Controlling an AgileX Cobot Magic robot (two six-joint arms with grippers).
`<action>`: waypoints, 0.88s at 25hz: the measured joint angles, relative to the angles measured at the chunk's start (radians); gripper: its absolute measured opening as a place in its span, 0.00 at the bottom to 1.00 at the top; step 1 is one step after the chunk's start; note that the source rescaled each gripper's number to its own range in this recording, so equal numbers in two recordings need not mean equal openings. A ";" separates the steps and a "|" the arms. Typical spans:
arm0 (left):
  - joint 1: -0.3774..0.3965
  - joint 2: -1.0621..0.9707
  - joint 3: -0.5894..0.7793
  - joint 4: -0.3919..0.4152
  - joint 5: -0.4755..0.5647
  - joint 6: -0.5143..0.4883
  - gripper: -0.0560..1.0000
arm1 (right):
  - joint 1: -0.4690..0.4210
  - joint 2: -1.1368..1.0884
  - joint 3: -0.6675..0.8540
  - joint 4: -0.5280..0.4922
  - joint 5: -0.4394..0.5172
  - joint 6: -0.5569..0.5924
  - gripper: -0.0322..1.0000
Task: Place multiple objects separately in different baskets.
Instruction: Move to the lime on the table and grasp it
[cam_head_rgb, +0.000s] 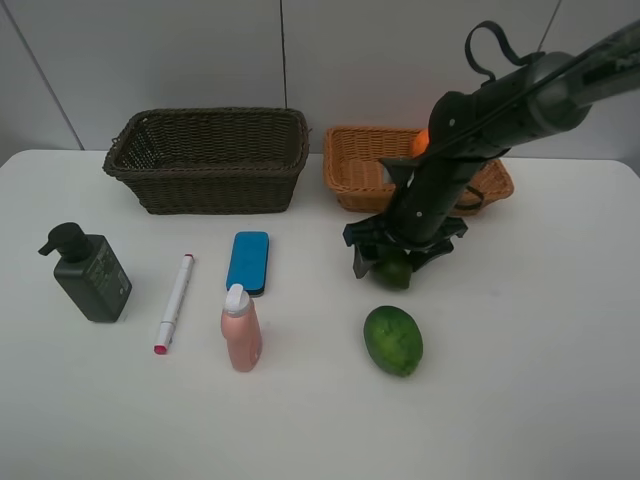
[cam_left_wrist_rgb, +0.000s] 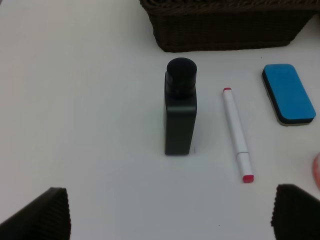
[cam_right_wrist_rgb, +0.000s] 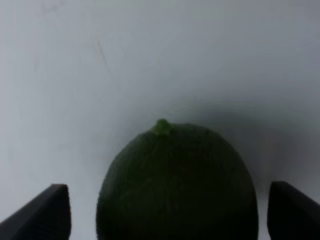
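Observation:
My right gripper is ready to close: my fingers reach down on either side of the small dark green fruit. My right gripper needs to close. Closing now would hold the fruit.
My right gripper (cam_head_rgb: 393, 262) hangs open over a small dark green fruit (cam_head_rgb: 394, 272), its fingers either side of the fruit (cam_right_wrist_rgb: 177, 180) with gaps showing. A larger green fruit (cam_head_rgb: 393, 340) lies nearer the front. The dark green pump bottle (cam_head_rgb: 90, 272), white marker (cam_head_rgb: 174, 302), blue eraser (cam_head_rgb: 248, 262) and pink bottle (cam_head_rgb: 241, 328) stand on the left. In the left wrist view my left gripper (cam_left_wrist_rgb: 170, 220) is open and empty, above the table near the pump bottle (cam_left_wrist_rgb: 180, 115) and marker (cam_left_wrist_rgb: 237, 132). An orange (cam_head_rgb: 420, 143) shows in the light basket (cam_head_rgb: 350, 170), partly behind the arm. The dark basket (cam_head_rgb: 205, 165) looks empty.
The white table (cam_head_rgb: 520, 380) runs wide at the front and right. Both baskets stand at the back against the wall. The right arm (cam_head_rgb: 520, 95) slants across the light basket from the upper right. The eraser (cam_left_wrist_rgb: 288, 93) lies just in front of the dark basket (cam_left_wrist_rgb: 225, 30).

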 joint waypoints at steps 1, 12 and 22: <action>0.000 0.000 0.000 0.000 0.000 0.000 1.00 | 0.000 0.005 0.000 0.000 0.001 0.000 1.00; 0.000 0.000 0.000 0.000 0.000 0.000 1.00 | 0.000 0.015 0.000 0.001 0.005 0.000 0.93; 0.000 0.000 0.000 0.000 0.000 0.000 1.00 | 0.000 0.015 0.000 0.001 0.005 0.000 0.25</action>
